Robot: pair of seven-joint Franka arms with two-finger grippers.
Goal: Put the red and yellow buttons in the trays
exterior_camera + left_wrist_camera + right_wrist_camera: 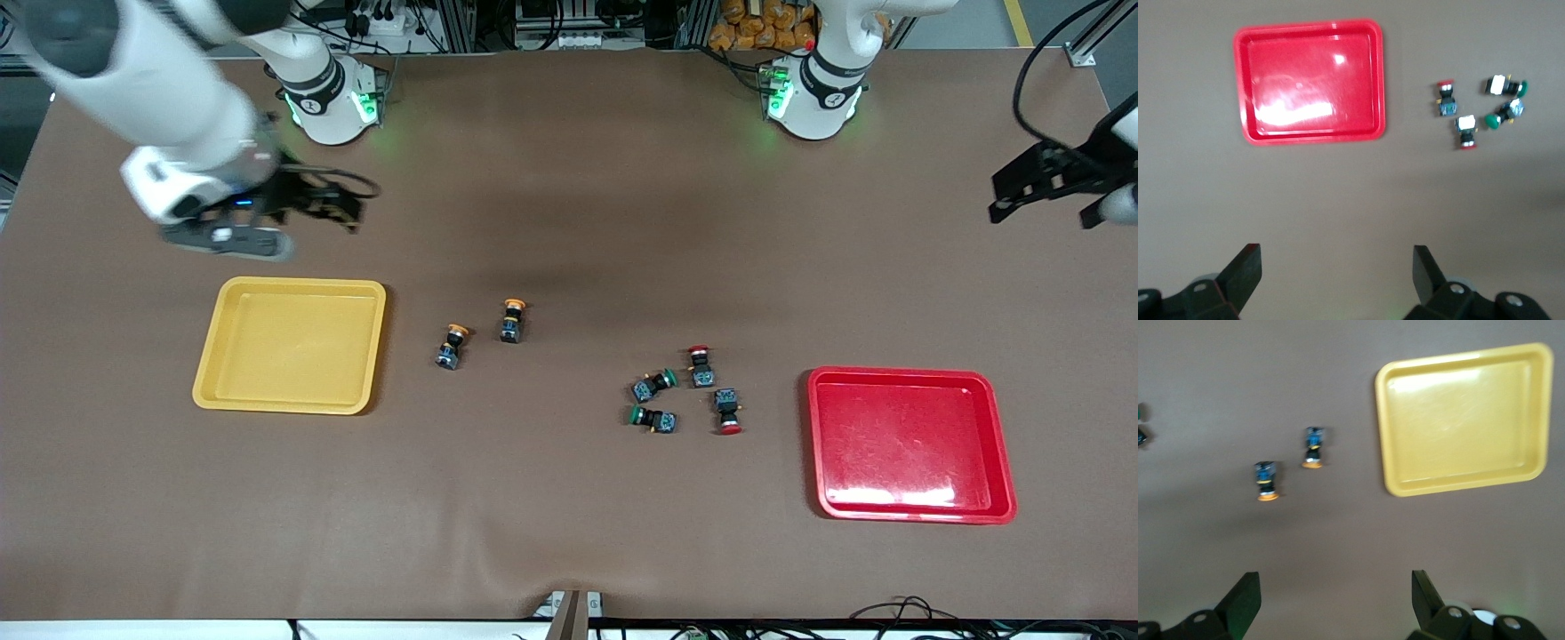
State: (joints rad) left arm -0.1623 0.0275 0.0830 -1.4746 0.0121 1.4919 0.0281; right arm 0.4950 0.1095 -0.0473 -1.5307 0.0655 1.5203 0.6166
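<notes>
My right gripper should next pick up a yellow-capped button by its blue-and-black body. Then it can put the button in the yellow tray.
Two yellow-capped buttons lie on the brown table beside the yellow tray. Two red-capped buttons lie nearer the red tray. Both trays are empty. My right gripper is open and empty, up over bare table near the yellow tray. Its wrist view shows its gripper, the yellow tray and both yellow buttons. My left gripper is open and empty at the table's end by the red tray. Its wrist view shows its gripper, the red tray and both red buttons.
Two green-capped buttons lie close beside the red ones; they also show in the left wrist view. The arm bases stand along the table's back edge.
</notes>
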